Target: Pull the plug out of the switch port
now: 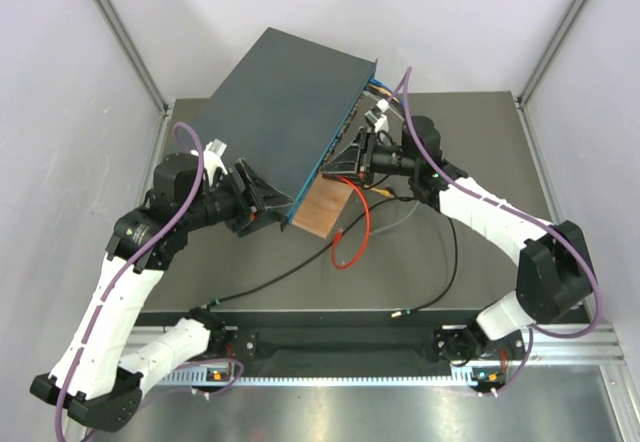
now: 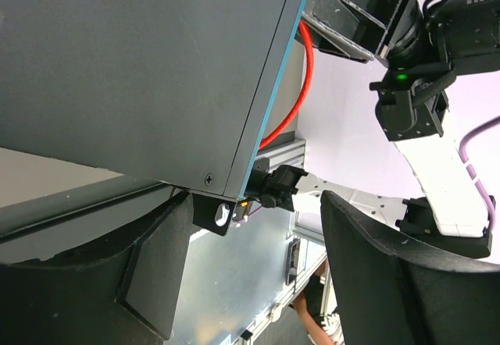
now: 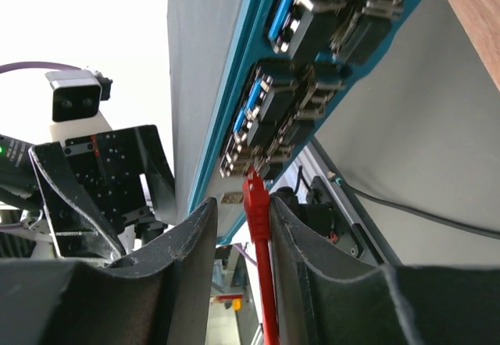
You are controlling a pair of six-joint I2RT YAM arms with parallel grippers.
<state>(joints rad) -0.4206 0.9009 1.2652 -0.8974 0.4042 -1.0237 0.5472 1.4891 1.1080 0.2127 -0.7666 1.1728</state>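
Note:
My fingers would hold the red plug (image 3: pixel 254 200) if they closed now, as it lies between them, toward the right in the wrist view.
The switch (image 1: pixel 285 112) is a dark blue-grey box, tilted up with its port face (image 3: pixel 312 64) turned toward the right arm. My left gripper (image 1: pixel 268 202) is open at its near corner, and in the left wrist view that corner (image 2: pixel 215 204) sits between the wide jaws (image 2: pixel 256 200). The red plug (image 3: pixel 254 200) stands between my right gripper's (image 3: pixel 241 204) jaws with its tip at the lowest sockets. It touches the right finger (image 3: pixel 312 259), and a gap shows beside the left finger (image 3: pixel 180 259). I cannot tell whether it is seated. Its red cable (image 1: pixel 367 224) loops down onto the table.
A small brown board (image 1: pixel 322 209) lies under the switch's low end. Black cables (image 1: pixel 300 267) trail across the dark table (image 1: pixel 480 152). Blue plugs (image 1: pixel 378 90) fill sockets at the far end. Metal frame posts (image 1: pixel 120 32) and white walls stand on both sides.

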